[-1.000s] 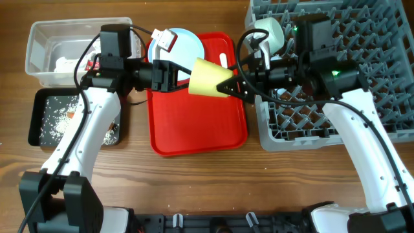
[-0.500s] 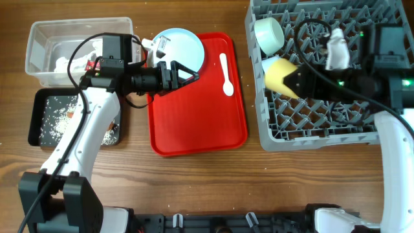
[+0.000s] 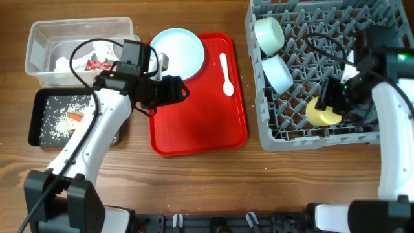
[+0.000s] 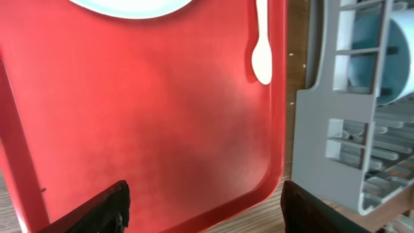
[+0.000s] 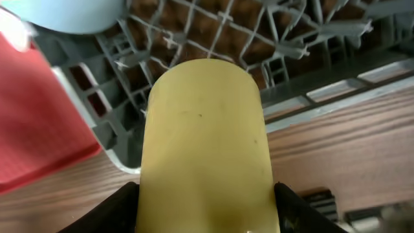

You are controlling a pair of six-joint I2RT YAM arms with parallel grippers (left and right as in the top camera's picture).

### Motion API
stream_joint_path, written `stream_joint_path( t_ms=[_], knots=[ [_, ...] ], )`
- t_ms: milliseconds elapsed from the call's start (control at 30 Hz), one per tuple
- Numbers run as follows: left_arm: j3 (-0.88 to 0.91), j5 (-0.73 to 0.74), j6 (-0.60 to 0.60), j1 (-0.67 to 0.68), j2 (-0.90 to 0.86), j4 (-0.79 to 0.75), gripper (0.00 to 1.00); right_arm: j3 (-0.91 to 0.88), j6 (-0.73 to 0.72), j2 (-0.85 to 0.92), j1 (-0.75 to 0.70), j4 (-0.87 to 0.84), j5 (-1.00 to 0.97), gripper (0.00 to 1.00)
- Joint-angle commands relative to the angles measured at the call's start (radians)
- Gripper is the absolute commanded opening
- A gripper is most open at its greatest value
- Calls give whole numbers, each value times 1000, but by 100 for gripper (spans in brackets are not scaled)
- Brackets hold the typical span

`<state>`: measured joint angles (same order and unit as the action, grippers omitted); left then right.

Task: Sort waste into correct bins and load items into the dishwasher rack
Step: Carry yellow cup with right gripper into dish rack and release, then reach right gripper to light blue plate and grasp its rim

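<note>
The yellow cup hangs tilted, and its lower end (image 3: pixel 317 113) is above the rack's wires, so the right gripper should lower the cup into the rack's front corner (image 3: pixel 283 131) before letting go of it.
My right gripper (image 3: pixel 333 102) is shut on the yellow cup (image 3: pixel 321 112), holding it over the front part of the grey dishwasher rack (image 3: pixel 388 133); the cup fills the right wrist view (image 5: pixel 206 142). Two pale blue cups (image 3: pixel 269 34) (image 3: pixel 279 73) lie in the rack's left side. My left gripper (image 3: pixel 176 89) is open and empty above the red tray (image 3: pixel 194 123), its fingers wide apart in the left wrist view (image 4: pixel 204 210). The blue plate (image 3: pixel 178 50) and white spoon (image 3: pixel 226 74) lie on the tray.
The clear tub (image 3: pixel 39 39) at the back left holds crumpled white paper (image 3: pixel 100 48) and the red wrapper (image 3: pixel 98 65). The black tray (image 3: pixel 35 126) in front of it holds rice and the carrot (image 3: pixel 75 117).
My right arm carried the yellow cup from over the red tray across to the rack's front. My left gripper let go of the cup, drew back left and lowered over the tray.
</note>
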<state>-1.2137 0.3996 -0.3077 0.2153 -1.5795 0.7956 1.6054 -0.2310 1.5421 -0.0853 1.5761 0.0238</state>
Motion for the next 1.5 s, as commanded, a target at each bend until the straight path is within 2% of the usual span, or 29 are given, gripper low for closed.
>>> stream_joint_path(
  t_ms=[0, 233, 267, 333, 433, 500, 667, 833, 1100, 1200, 1300, 1467],
  knots=[
    [-1, -80, 13, 12, 14, 9, 76, -3, -3, 59, -4, 2, -23, 51],
    [-1, -80, 13, 12, 14, 9, 78, -138, 42, 135, -3, -144, 60, 52],
    [-1, -80, 13, 12, 14, 8, 78, -144, 41, 145, -3, -149, 60, 56],
    [-1, -80, 13, 12, 14, 9, 78, -144, 42, 162, -3, -154, 59, 76],
    [-1, -80, 13, 12, 14, 9, 79, -144, 40, 162, -3, -170, 60, 95],
    [-1, -80, 13, 12, 14, 9, 82, -140, 40, 161, -3, -177, 60, 99],
    [-1, -80, 13, 12, 14, 9, 86, -77, 47, 139, -3, -161, 68, 100],
    [-1, -80, 13, 12, 14, 9, 92, 11, 94, 28, 3, -159, 94, 99],
    [-1, -80, 13, 12, 14, 0, 96, 50, 108, -121, 109, -201, 202, 97],
    [-1, -84, 13, 12, 14, -2, 97, 49, 85, -121, 227, -266, 241, 95],
    [-5, -113, 12, 1, 19, 7, 97, 49, -11, -118, 364, -397, 220, 93],
    [-42, -129, -26, -159, 120, 87, 99, 48, -142, -22, 505, -626, 124, 91]
  ],
)
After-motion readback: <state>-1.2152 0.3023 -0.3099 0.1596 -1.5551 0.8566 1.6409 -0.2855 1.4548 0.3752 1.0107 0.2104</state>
